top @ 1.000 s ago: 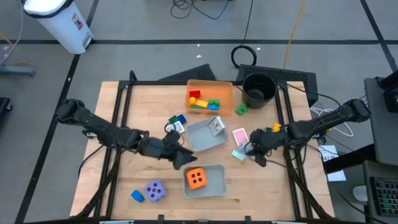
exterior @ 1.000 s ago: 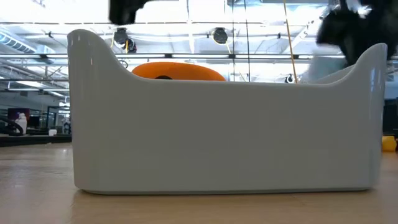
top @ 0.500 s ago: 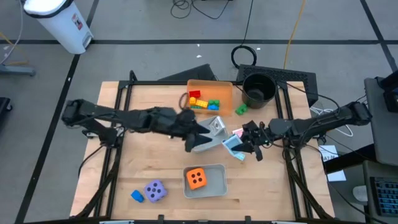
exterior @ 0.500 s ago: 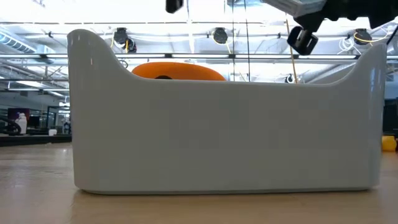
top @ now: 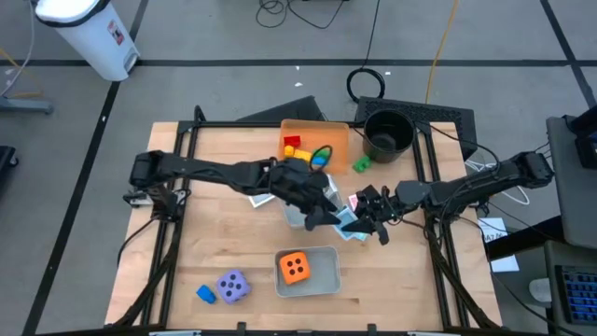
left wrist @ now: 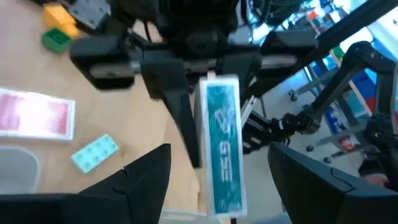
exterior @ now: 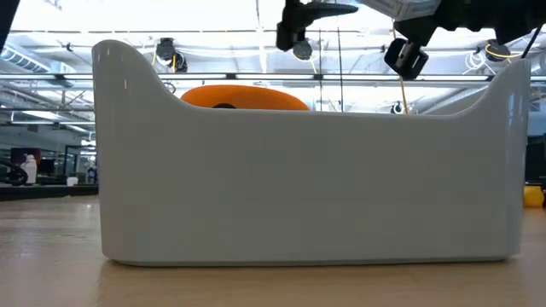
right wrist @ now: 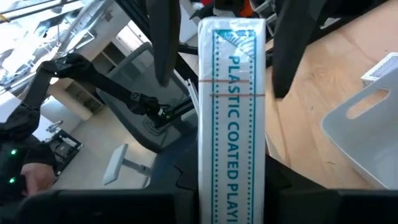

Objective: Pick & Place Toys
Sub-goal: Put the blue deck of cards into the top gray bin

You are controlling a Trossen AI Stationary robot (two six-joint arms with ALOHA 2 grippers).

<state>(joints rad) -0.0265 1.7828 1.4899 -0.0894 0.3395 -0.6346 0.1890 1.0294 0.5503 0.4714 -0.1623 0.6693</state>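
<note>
The box should go in the grey tray. My left gripper will grab the teal card box's loose end (top: 345, 222) next for that.
My right gripper (top: 362, 219) is shut on a teal box of playing cards (right wrist: 231, 112) and holds it out over the table's middle. My left gripper (top: 325, 211) faces it, open. Its two fingers (right wrist: 165, 43) stand on either side of the box's free end, with a gap on each side. In the left wrist view the same box (left wrist: 221, 146) stands between my own fingers. A pink card box (left wrist: 34, 115) and a teal brick (left wrist: 93, 152) lie flat on the table below. The low view shows both grippers, left (exterior: 299, 26) and right (exterior: 405, 51), high above the table. My right gripper pinches the card box's end (right wrist: 231, 186) between its two fingers, one on each broad face. The fingers come in level from the table's right side, along the box. The box is lifted clear of the table, held flat, its printed narrow side toward my wrist camera.
A grey tray (top: 297, 220) sits under my left gripper. A second grey tray (top: 322, 280) nearer the front holds the orange die (top: 296, 268). A purple die (top: 232, 286) and a blue brick (top: 205, 295) lie front left. The orange tray (top: 336, 133), black pot (top: 387, 133) and a green brick (top: 362, 164) are at the back.
My left gripper has swung from the table's left part toward the middle, over the grey tray, up to the right gripper, rolling as it went. My right gripper has lifted the teal card box off the table and tipped from pointing down to level.
</note>
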